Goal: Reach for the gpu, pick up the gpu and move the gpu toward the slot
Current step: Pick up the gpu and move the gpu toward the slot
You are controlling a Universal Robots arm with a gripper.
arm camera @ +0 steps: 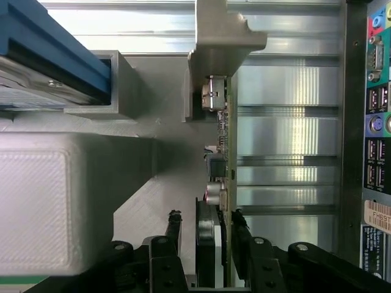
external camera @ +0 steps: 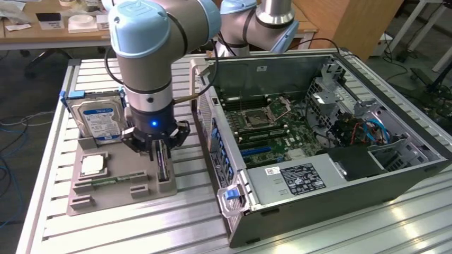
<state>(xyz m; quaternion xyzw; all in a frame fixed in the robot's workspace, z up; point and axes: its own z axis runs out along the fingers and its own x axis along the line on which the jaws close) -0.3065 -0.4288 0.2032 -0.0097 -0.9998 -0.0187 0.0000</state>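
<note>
The grey holder tray's groove encloses the GPU's lower edge, so my gripper needs to grip the GPU next by its exposed upper edge [external camera: 161,145].
The gpu [external camera: 164,168] stands on edge in a groove of the grey holder tray [external camera: 120,198], a thin dark card seen edge-on. My gripper [external camera: 156,152] is lowered straight over it, one finger on each side. In the wrist view the gpu [arm camera: 218,162] runs between the two black fingers [arm camera: 175,224], its fan bulge [arm camera: 206,244] low between them. The gripper [arm camera: 206,223] is partly shut around the gpu: one finger is close against the card and a narrow gap shows on the fan side. The blue slot [external camera: 263,150] lies on the motherboard inside the open computer case [external camera: 395,174].
A hard drive with a blue label [external camera: 99,119] stands upright at the tray's back. A square silver CPU chip [external camera: 94,165] and a memory stick [external camera: 113,181] lie beside the gpu. The case's rear port panel [arm camera: 374,122] is close by. The slatted metal table [external camera: 141,233] surrounds everything.
</note>
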